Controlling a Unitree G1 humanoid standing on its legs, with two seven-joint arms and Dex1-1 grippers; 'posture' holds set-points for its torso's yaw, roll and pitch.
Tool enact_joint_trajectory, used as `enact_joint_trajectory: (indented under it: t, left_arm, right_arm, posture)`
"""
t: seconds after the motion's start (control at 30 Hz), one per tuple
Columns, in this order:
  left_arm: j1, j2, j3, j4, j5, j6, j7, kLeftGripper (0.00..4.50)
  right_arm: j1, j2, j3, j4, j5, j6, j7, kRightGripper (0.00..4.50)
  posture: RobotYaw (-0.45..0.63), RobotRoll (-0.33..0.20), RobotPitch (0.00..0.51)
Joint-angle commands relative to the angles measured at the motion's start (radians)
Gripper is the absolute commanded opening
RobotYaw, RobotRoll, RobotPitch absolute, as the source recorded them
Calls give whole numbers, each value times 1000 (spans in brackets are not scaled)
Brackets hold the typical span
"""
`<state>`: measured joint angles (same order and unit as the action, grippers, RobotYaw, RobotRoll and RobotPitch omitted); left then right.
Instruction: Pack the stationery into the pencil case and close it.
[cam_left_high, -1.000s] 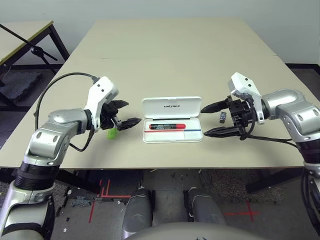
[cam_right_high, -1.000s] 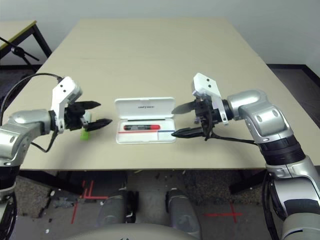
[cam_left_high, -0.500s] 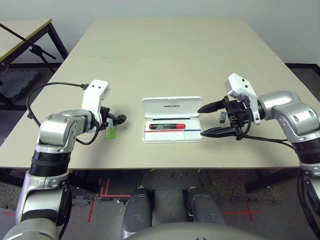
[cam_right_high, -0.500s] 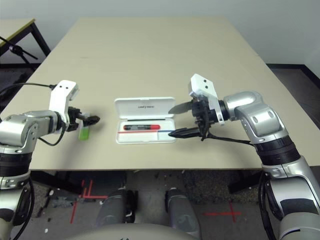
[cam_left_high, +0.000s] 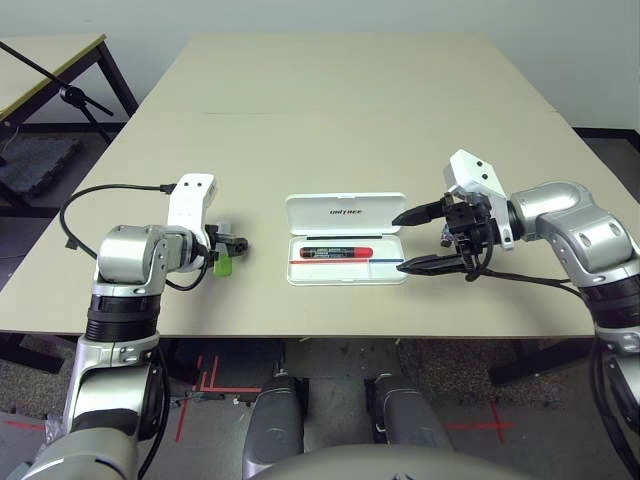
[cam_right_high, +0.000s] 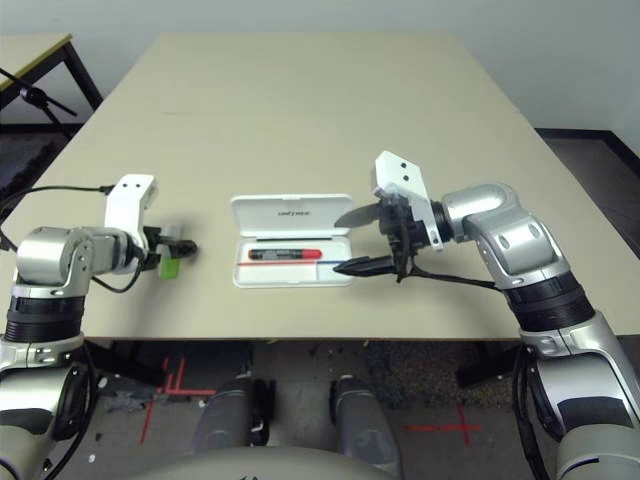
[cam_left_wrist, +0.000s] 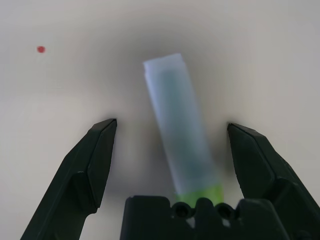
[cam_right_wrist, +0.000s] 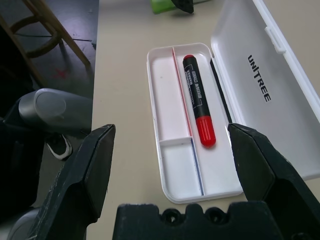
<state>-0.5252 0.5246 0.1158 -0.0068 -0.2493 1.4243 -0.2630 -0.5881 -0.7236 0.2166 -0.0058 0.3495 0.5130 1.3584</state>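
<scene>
My left gripper would hold the stick if I closed now, since both fingertips reach down to the tabletop on either side of the stick's pale middle (cam_left_wrist: 182, 127). I will close.
The white pencil case (cam_left_high: 345, 213) lies open at the table's middle, lid folded back with its lettering up. A red marker with a black barrel (cam_left_high: 335, 253) lies in its tray (cam_right_wrist: 175, 170). Left of the case, a pale green flat stick (cam_left_wrist: 180, 125) with a bright green end lies on the table. My left gripper (cam_left_wrist: 170, 125) points down over the stick, open, one finger on each side and apart from it. My right gripper (cam_left_high: 400, 243) hovers open at the case's right end, with nothing between its fingers.
A black cable (cam_left_high: 95, 195) loops off my left forearm. A second table and a black stand (cam_left_high: 60, 90) sit at the far left. The table's front edge (cam_left_high: 320, 330) runs close below the case. A small red dot (cam_left_wrist: 41, 49) marks the tabletop.
My left gripper has swung in and tipped down over the green stick, now straddling it. My right gripper has edged slightly left toward the case. Both stayed open.
</scene>
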Motion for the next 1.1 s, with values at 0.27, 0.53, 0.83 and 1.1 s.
enact_joint_trajectory:
  t: [0.27,0.53,0.83,1.1]
  left_arm:
    - [-1,8,-4,41,7,9,2,2845]
    - [8,72,-71,27,-7,-49,-73,1091]
    - [132,334,-237,-104,-25,-526,-501,1091]
    - [207,487,-257,-291,-80,-668,-784,1091]
  right_arm:
    - [5,8,9,11,-13,-19,-21,4500]
    - [4,8,12,18,-20,-24,-31,4500]
    - [-3,18,21,37,-37,-34,-33,4500]
    - [-6,21,24,32,-35,-12,-22,4500]
  posture:
    - [-52,0,58]
    - [-52,0,61]
    - [-44,0,64]
    - [-45,0,63]
